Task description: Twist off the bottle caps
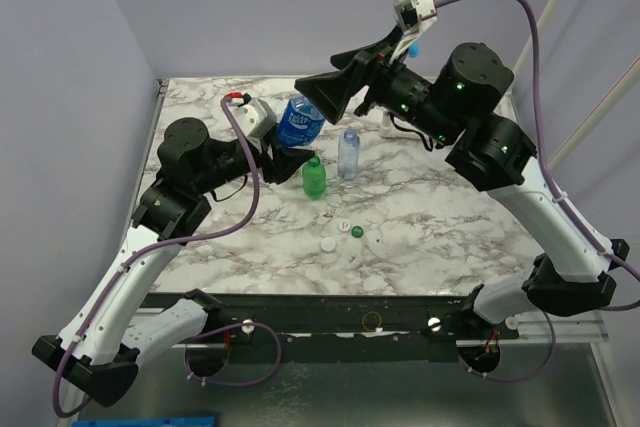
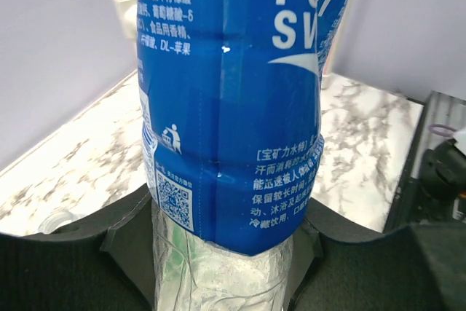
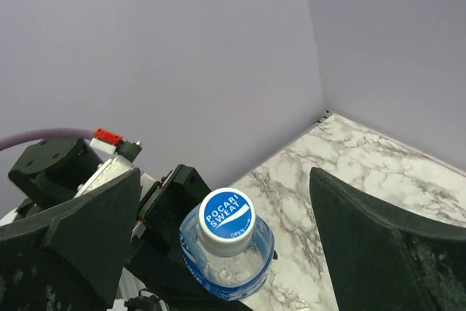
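Note:
In the right wrist view the cap shows small between my fingers but beyond them, so my right gripper should move about 3 cm down and about 2 cm outward next, before closing on the cap.
My left gripper (image 1: 285,159) is shut on the lower part of a clear bottle with a blue label (image 1: 300,123) and holds it off the table. The bottle fills the left wrist view (image 2: 233,107), with the gripper (image 2: 226,271) round its clear base. Its white cap with a blue top (image 3: 227,211) is on the neck. My right gripper (image 3: 227,198) is open, one finger (image 3: 87,231) on each side of the cap and apart from it. In the top view the right gripper (image 1: 335,95) is over the bottle's top.
A green bottle (image 1: 314,177) and a small clear bottle (image 1: 348,154) stand mid-table. Two loose white caps (image 1: 344,225) (image 1: 328,244) and a green cap (image 1: 356,232) lie nearer the front beside a clear object (image 1: 372,244). Purple walls stand close behind and left.

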You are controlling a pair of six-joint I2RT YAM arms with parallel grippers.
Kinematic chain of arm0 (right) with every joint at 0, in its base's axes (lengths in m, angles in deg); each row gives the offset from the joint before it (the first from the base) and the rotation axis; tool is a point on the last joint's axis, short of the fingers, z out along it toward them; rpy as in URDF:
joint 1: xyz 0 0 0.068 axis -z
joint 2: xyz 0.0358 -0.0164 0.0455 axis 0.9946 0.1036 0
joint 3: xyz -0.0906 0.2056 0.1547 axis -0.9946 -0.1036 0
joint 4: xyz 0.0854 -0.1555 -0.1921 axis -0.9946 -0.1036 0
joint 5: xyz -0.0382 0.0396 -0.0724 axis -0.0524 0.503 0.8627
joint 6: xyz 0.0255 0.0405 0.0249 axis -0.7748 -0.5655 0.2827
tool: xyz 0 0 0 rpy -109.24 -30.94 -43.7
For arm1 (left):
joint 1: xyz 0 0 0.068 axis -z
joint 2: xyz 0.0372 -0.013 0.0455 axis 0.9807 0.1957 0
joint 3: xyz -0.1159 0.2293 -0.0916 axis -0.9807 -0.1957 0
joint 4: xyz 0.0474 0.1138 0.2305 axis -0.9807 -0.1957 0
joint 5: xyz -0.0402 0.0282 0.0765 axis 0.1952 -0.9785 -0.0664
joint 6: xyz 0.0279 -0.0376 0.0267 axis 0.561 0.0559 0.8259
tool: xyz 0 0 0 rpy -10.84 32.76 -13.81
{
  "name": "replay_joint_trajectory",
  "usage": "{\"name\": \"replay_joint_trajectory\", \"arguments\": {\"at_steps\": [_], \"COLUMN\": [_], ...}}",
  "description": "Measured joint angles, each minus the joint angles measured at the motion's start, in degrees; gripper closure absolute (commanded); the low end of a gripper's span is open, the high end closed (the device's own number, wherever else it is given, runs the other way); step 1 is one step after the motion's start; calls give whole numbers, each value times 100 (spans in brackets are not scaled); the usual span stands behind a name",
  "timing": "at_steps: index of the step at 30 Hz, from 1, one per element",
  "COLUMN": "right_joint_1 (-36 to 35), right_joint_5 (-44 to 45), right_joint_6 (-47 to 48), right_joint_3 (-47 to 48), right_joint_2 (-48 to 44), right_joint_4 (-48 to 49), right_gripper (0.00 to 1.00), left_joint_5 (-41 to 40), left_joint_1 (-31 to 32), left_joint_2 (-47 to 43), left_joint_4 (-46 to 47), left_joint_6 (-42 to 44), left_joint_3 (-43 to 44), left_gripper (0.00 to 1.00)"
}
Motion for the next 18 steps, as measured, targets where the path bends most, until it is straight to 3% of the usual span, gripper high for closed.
{"name": "replay_joint_trajectory", "arguments": {"at_steps": [3, 9, 18], "right_joint_1": [0, 0, 0], "right_joint_5": [155, 254, 249], "right_joint_6": [-98, -258, -407], "right_joint_3": [208, 319, 282], "right_joint_2": [247, 597, 605], "right_joint_4": [-103, -223, -151], "right_gripper": [4, 32, 91], "left_joint_5": [-426, -791, -887], "left_joint_1": [0, 0, 0], "left_joint_2": [2, 0, -26], "left_joint_4": [-13, -17, -11], "left_joint_6": [170, 319, 374], "left_joint_3": [-39, -55, -81], "left_gripper": [100, 100, 100]}}
